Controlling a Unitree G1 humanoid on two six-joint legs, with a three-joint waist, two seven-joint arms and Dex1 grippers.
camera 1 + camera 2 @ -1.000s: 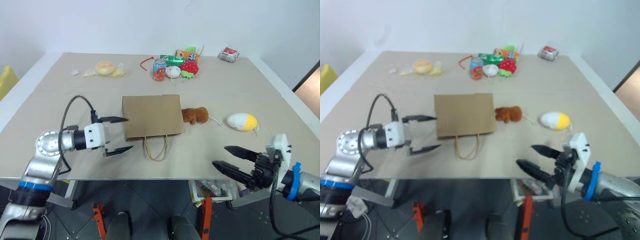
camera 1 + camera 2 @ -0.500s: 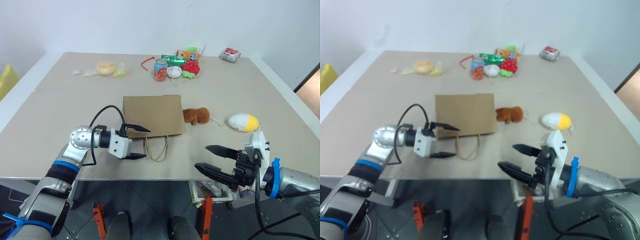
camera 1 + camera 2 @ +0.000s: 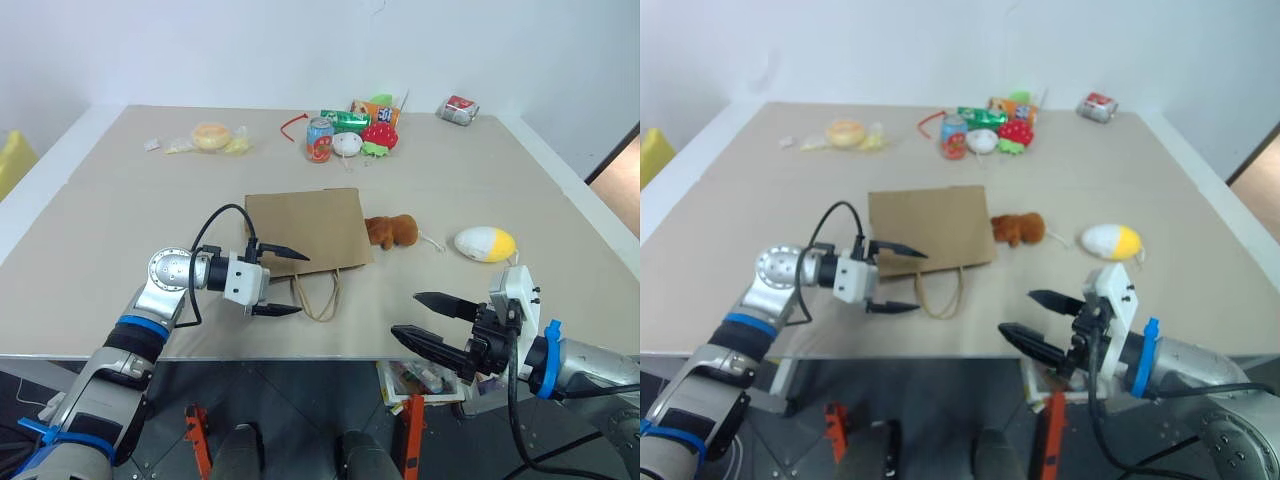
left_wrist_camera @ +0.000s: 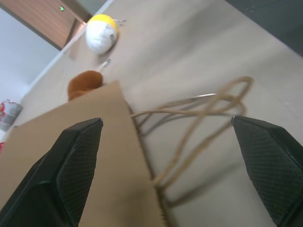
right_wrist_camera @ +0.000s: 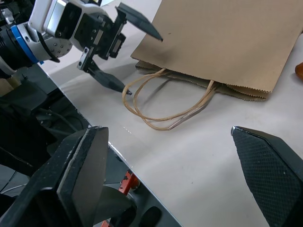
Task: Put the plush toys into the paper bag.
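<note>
My left gripper grabs the paper bag's cord handle [image 4: 208,111] next, which arches up from the bag's opening, since the bag lies flat on the tabletop.
The brown paper bag [image 3: 305,230] lies flat mid-table, its cord handles [image 3: 315,295] spread toward the front edge. Right of it lies the fuzzy orange-brown plush toy [image 3: 392,231], touching the bag's side. The white-and-yellow egg plush [image 3: 485,243] rests further right. My left gripper [image 3: 300,284] is open at the bag's front-left corner, one finger over the bag and the other beside the handles. The left wrist view shows the bag [image 4: 118,165], handles [image 4: 203,101] and both toys [image 4: 85,82] [image 4: 101,35]. My right gripper [image 3: 407,314] is open and empty, hovering at the table's front edge, right of the handles.
At the back stand a drink can [image 3: 319,139], a red strawberry toy [image 3: 380,135], a small white round toy [image 3: 347,144] and snack packs. A wrapped bun [image 3: 210,135] lies back left, a crumpled packet [image 3: 459,109] back right.
My left gripper has swung right and slightly down, from beside the bag's left edge to its front-left corner by the handles. The right gripper has edged slightly left. Both stay open.
</note>
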